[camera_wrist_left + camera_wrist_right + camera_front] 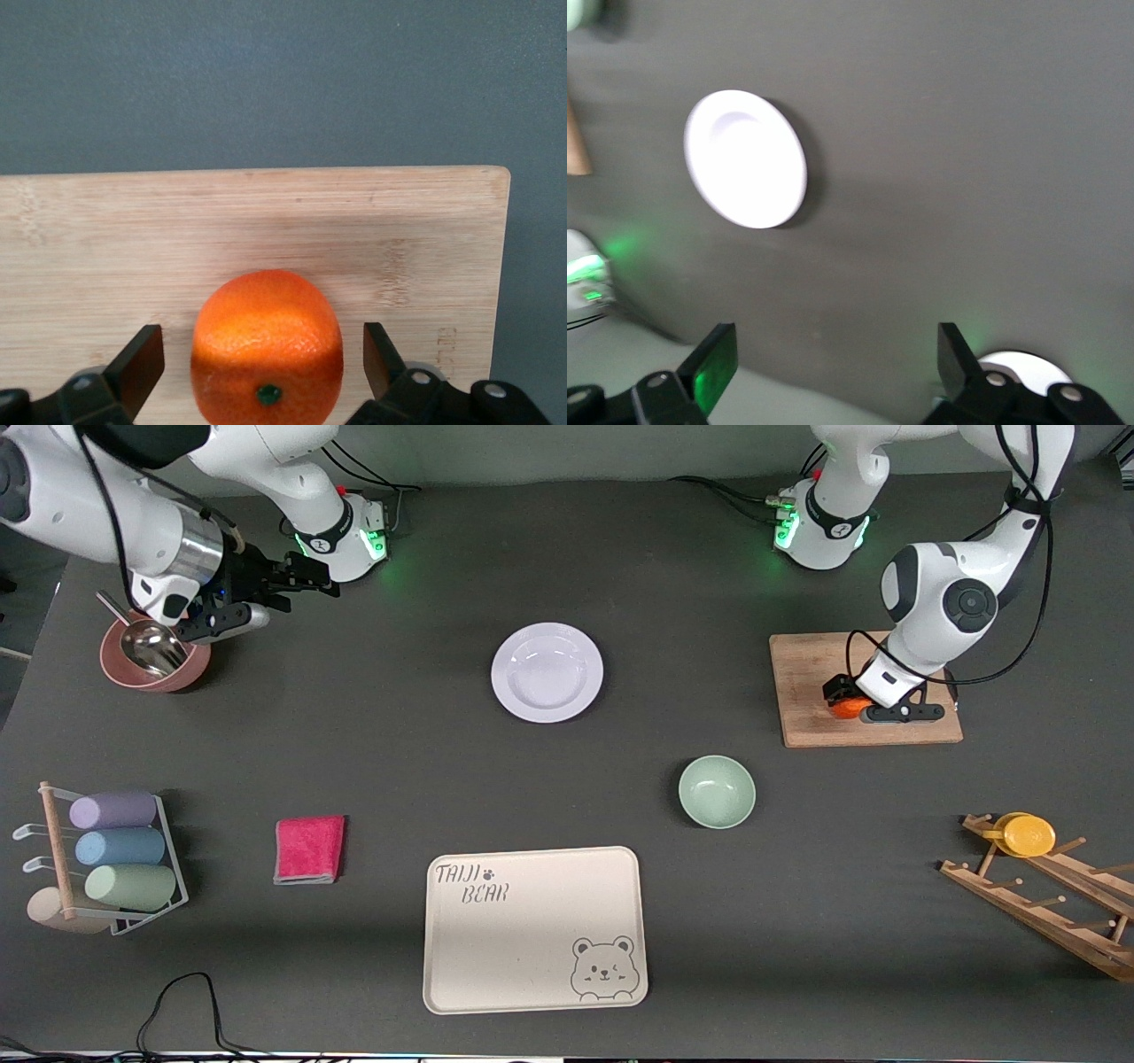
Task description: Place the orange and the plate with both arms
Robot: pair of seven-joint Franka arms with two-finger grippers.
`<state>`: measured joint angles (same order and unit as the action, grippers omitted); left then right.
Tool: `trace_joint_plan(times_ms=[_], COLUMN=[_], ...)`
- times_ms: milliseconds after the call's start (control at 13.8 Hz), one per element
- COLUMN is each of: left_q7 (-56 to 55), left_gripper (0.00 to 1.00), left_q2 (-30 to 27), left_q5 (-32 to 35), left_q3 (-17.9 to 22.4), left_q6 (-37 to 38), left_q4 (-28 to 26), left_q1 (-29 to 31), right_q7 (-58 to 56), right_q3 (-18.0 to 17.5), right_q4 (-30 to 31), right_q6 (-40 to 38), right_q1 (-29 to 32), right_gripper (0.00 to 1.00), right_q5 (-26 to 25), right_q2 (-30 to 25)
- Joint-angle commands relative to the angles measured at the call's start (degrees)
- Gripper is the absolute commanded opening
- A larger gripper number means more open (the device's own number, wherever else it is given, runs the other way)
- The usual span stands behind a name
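Note:
My open fingers reach down beside the orange [849, 708] [266, 345] on the cutting board. My left gripper should close on it now.
The orange [849, 708] lies on a wooden cutting board [806, 682] toward the left arm's end of the table. My left gripper [858, 701] is down over it and open. In the left wrist view the orange [266, 345] sits between the two fingers of the left gripper [263, 359], with a gap on each side, on the board [266, 212]. The lavender-white plate [547, 672] lies on the table's middle and also shows in the right wrist view [744, 159]. My right gripper [306, 580] [833, 359] is open and empty, held up near its own base.
A mint-green bowl [717, 791] and a cream bear tray [534, 928] lie nearer the front camera than the plate. A pink cloth [309, 849], a cup rack [106, 850] and a pink bowl with a metal scoop [155, 657] are toward the right arm's end. A wooden rack holds a yellow cup [1028, 834].

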<state>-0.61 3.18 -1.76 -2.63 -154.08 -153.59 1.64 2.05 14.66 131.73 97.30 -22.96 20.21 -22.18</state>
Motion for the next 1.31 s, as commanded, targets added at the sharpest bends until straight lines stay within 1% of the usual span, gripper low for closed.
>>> trace_joint_plan(times_ms=[0,73,145,218,291,364,509,582,655,727,873,1018,1091,1236], left_q7=[-0.5,-0.5,-0.5,-0.5,-0.5,-0.5,-0.4,-0.5,-1.3,-3.1,-7.4,-13.8,-19.1,-29.1], left_gripper=[1.0,0.98,0.73,0.24,0.0,0.0,0.0,0.0,0.0,0.0,0.0,0.0,0.0,0.0], left_q2=[-0.1,0.1,0.1,0.0,-0.2,-0.5,-1.7,-3.5,-6.3,-9.4,-13.7,-14.3,-13.7,-12.0], left_q5=[-1.4,-1.5,-1.4,-1.4,-1.5,-1.5,-1.5,-1.5,-1.5,-1.5,-3.5,-8.0,-9.7,-10.6], left_q3=[-0.3,-0.3,-0.3,-0.4,-0.4,-0.4,-0.9,-1.3,-1.4,-1.5,-1.7,-1.8,-2.1,-3.4], left_q6=[-1.1,-1.1,-1.1,-1.0,-0.7,-0.2,1.1,3.5,8.2,15.6,31.7,44.0,48.0,51.6], left_q4=[-0.8,-0.8,-0.7,-0.7,-0.7,-0.7,0.0,0.7,2.1,4.5,12.4,22.7,27.9,36.1], left_q1=[-0.3,-0.3,-0.4,-0.6,-1.3,-1.7,-1.8,-2.2,-3.0,-4.3,-8.8,-14.0,-17.2,-22.3], right_q7=[-10.3,-12.7,-13.8,-15.5,-18.3,-22.3,-30.8,-34.8,-38.9,-43.9,-53.5,-61.4,-64.9,-71.3], right_q3=[1.9,1.9,1.9,1.9,1.9,1.9,2.0,1.9,1.9,1.9,2.0,2.0,2.0,2.4], right_q4=[7.4,10.1,12.5,14.2,15.6,16.6,18.0,18.5,19.3,20.2,21.6,22.1,22.1,22.0], right_q6=[5.9,8.1,10.5,12.5,13.8,14.0,14.7,15.5,15.5,15.5,15.3,14.6,14.1,11.5], right_q1=[-0.8,-0.8,-0.8,-0.9,-0.9,-0.9,-0.8,-0.8,-0.8,-0.8,-0.8,-0.8,-0.7,-0.2], right_gripper=[1.0,1.0,1.0,1.0,1.0,1.0,1.0,1.0,1.0,1.0,1.0,1.0,1.0,1.0], right_q5=[7.8,11.7,15.3,18.3,21.4,25.7,32.6,35.7,39.7,43.8,50.2,56.0,58.6,63.1], right_q2=[-0.8,-0.5,-0.4,0.1,1.1,2.7,6.6,9.0,11.3,13.5,18.6,23.7,26.1,31.1])
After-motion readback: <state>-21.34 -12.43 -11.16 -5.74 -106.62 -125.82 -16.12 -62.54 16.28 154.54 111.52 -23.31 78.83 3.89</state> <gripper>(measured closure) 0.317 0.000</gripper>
